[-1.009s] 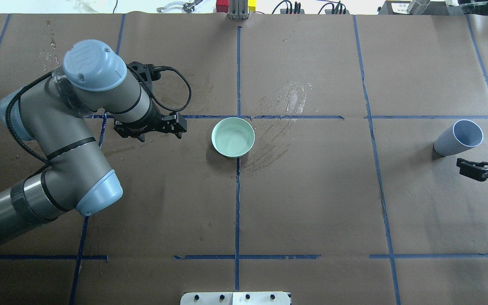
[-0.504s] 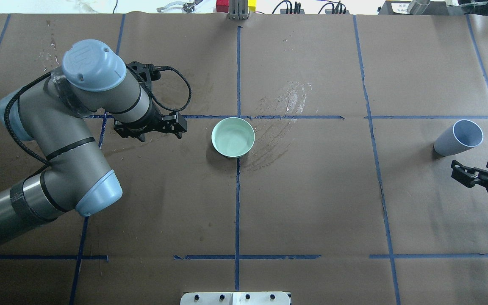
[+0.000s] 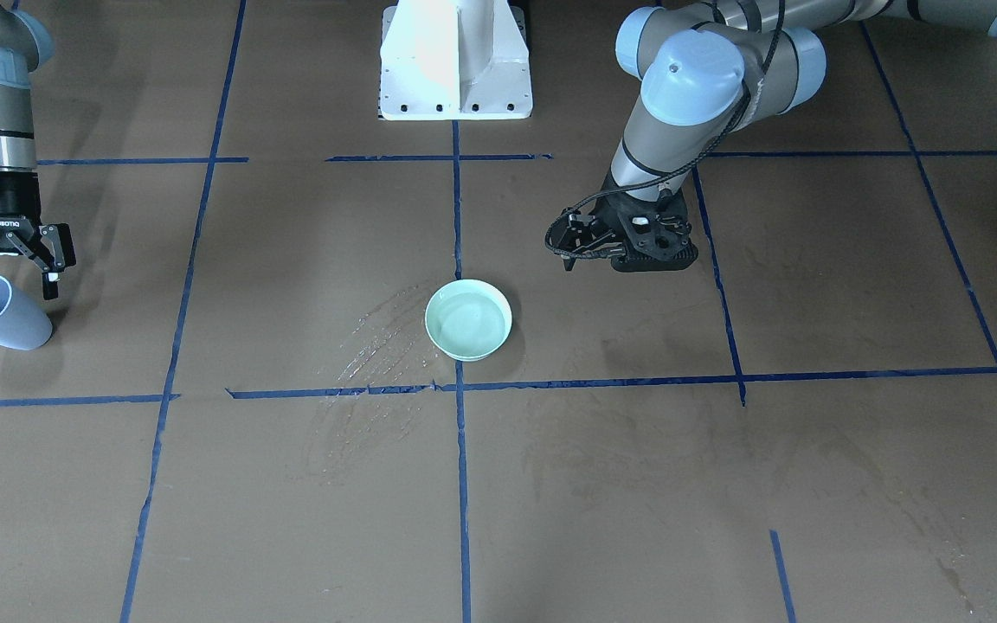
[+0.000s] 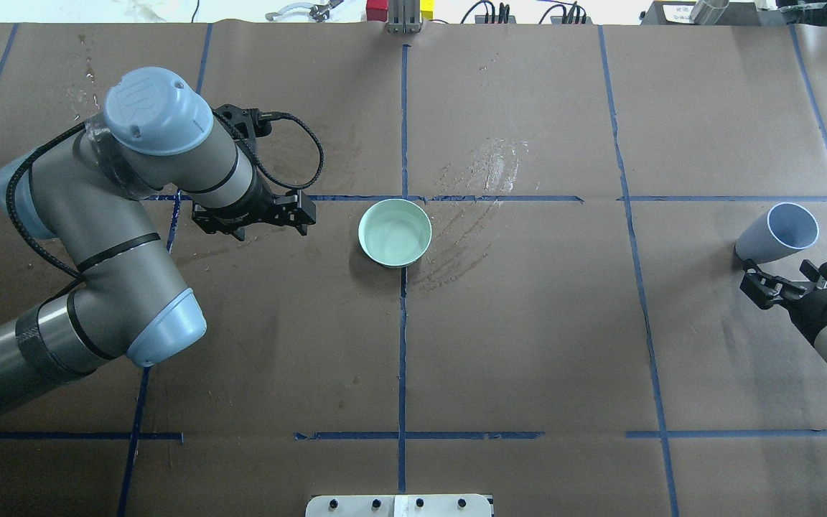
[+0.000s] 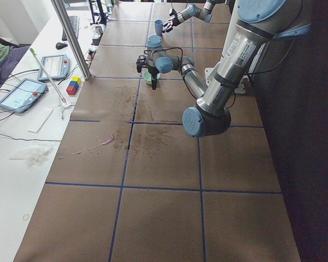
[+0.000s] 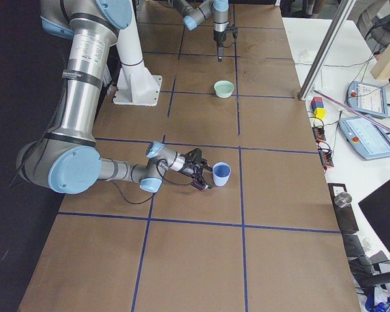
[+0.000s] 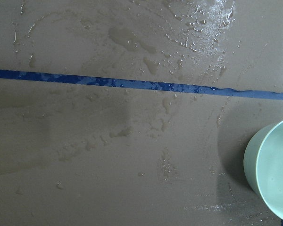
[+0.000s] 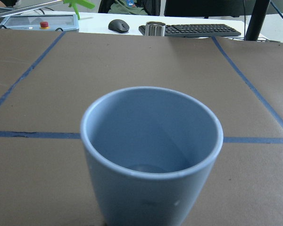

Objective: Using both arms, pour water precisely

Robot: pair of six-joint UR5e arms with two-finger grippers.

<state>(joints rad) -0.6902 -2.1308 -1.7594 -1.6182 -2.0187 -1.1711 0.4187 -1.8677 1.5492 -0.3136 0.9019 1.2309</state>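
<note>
The robot's right gripper will next grab the light blue cup by its body (image 3: 16, 323), so that the light blue cup's open rim stays free to pour into the bowl.
A pale green bowl (image 4: 394, 232) stands at the table's middle; a faint sheen in it looks like water (image 3: 466, 322). My left gripper (image 4: 252, 219) points down, open and empty, just left of the bowl; its wrist view catches only the bowl's left part (image 7: 273, 174). A light blue cup (image 4: 776, 233) stands at the far right. My right gripper (image 4: 779, 283) is open, level with the cup and just short of it, touching nothing. The cup fills the right wrist view (image 8: 151, 155); I cannot tell whether it holds water.
Brown paper with blue tape lines (image 4: 403, 323) covers the table. Glistening streaks (image 4: 485, 172) lie beyond and right of the bowl, and drops lie under my left wrist (image 7: 170, 101). The white pedestal (image 3: 455, 61) stands at the robot's side.
My right gripper has swung in from the right edge toward the cup, and more of its arm now shows. The left arm, bowl and cup have not moved.
</note>
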